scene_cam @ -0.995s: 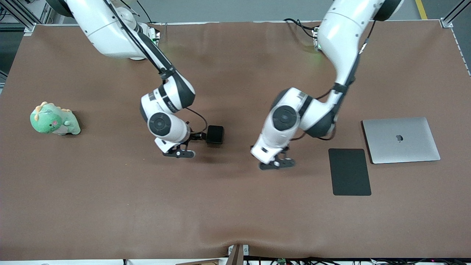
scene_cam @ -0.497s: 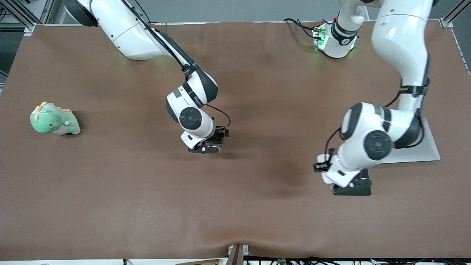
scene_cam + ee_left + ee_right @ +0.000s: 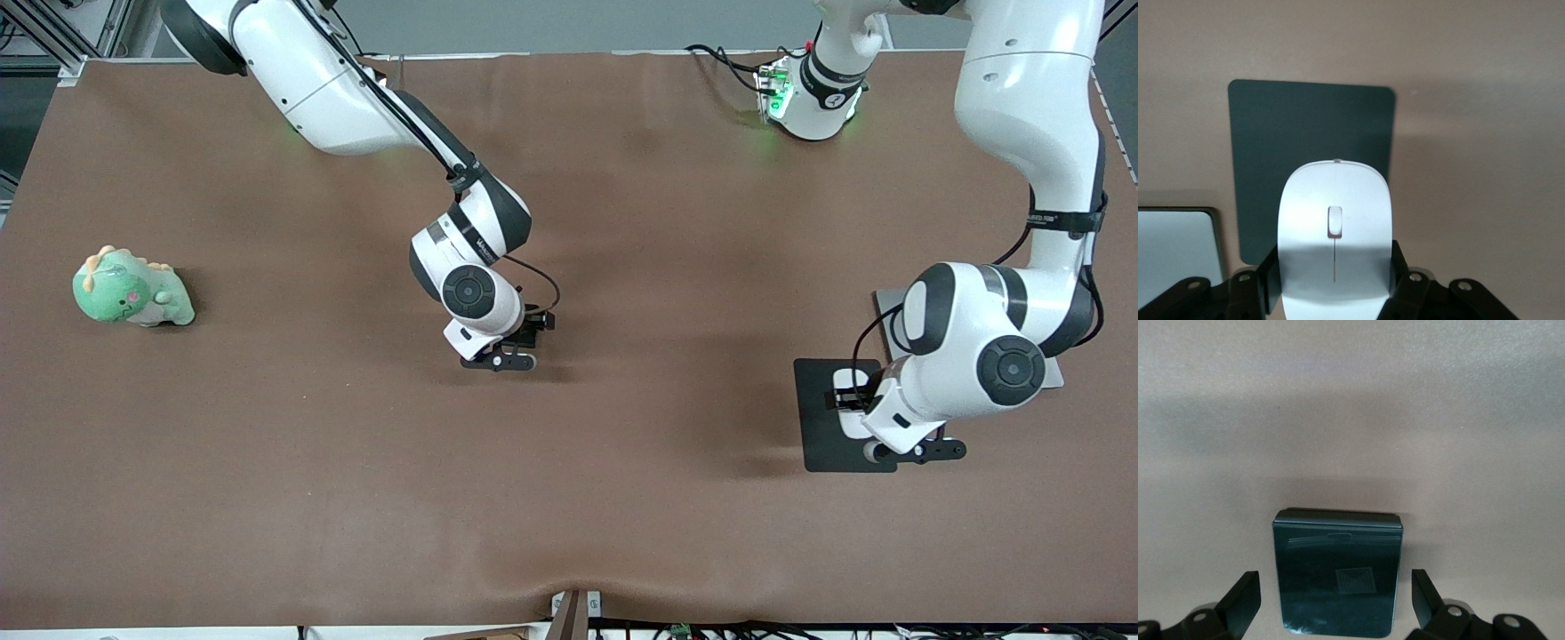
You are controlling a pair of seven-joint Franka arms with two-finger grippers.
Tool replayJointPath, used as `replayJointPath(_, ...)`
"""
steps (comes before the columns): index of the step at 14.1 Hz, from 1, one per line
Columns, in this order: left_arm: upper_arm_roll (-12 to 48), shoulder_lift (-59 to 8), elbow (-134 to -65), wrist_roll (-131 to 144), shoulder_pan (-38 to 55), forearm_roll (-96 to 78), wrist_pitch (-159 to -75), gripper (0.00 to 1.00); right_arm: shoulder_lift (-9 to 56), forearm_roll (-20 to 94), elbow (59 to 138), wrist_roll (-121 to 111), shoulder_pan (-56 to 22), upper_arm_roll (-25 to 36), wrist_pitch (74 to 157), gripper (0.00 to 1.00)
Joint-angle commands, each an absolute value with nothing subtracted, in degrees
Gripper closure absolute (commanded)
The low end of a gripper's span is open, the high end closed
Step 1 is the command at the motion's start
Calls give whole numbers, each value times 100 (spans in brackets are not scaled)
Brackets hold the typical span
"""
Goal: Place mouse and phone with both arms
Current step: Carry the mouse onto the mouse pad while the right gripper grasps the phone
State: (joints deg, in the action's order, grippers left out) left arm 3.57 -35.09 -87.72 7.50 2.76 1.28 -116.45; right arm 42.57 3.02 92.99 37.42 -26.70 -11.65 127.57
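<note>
The black phone should go by the plush dinosaur (image 3: 133, 288), so my right gripper should next grab the phone by its two long side edges.
The white mouse (image 3: 1335, 233) hangs in my left gripper (image 3: 1333, 277), which is shut on its two sides. It is over the part of the black mouse pad (image 3: 1291, 133) that lies away from the front camera. In the front view my left gripper (image 3: 911, 449) is low over that pad (image 3: 822, 427). The black phone (image 3: 1338, 573) lies flat on the brown table. My right gripper (image 3: 1335, 587) is open, one finger on each side of the phone without touching it. In the front view my right gripper (image 3: 498, 360) covers most of the phone.
A silver laptop (image 3: 889, 302) lies shut beside the mouse pad, mostly under my left arm; its corner (image 3: 1175, 247) shows in the left wrist view. A green plush dinosaur (image 3: 132, 289) sits toward the right arm's end of the table.
My left arm has swung from mid-table toward its own end, carrying the mouse over the mouse pad. My right gripper has shifted over the phone and now straddles it.
</note>
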Motion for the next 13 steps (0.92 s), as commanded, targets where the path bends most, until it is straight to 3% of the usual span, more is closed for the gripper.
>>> replayJointPath(1, 431, -3743, -8842, 571, 114, 526, -12014, 100, 4368, 290, 9185, 3797, -2698, -1160, 12770, 0)
replayJointPath(7, 431, -4323, -8772, 282, 0, 703, -12435, 100, 4412, 281, 9220, 3806, -2760, -1160, 12797, 0)
replayJointPath(9, 431, -4464, -8763, 237, -35, 703, -12655, 93, 4421, 229, 9220, 3797, -2760, -1151, 12806, 0)
replayJointPath(10, 431, -4526, -8763, 237, -26, 703, -12708, 84, 4430, 107, 9220, 3797, -2760, -1151, 12806, 0)
replayJointPath(11, 431, -4535, -8763, 229, -35, 694, -12718, 53, 4430, -25, 9220, 3806, -2760, -1151, 12814, 0)
replayJointPath(12, 431, -4535, -8771, 194, -44, 703, -12718, 11, 4430, 8, 9202, 3867, -2751, -1160, 12814, 9)
replayJointPath(13, 431, -4535, -8771, 63, -44, 703, -12718, 0, 4421, 61, 9176, 3963, -2707, -1160, 12762, 32)
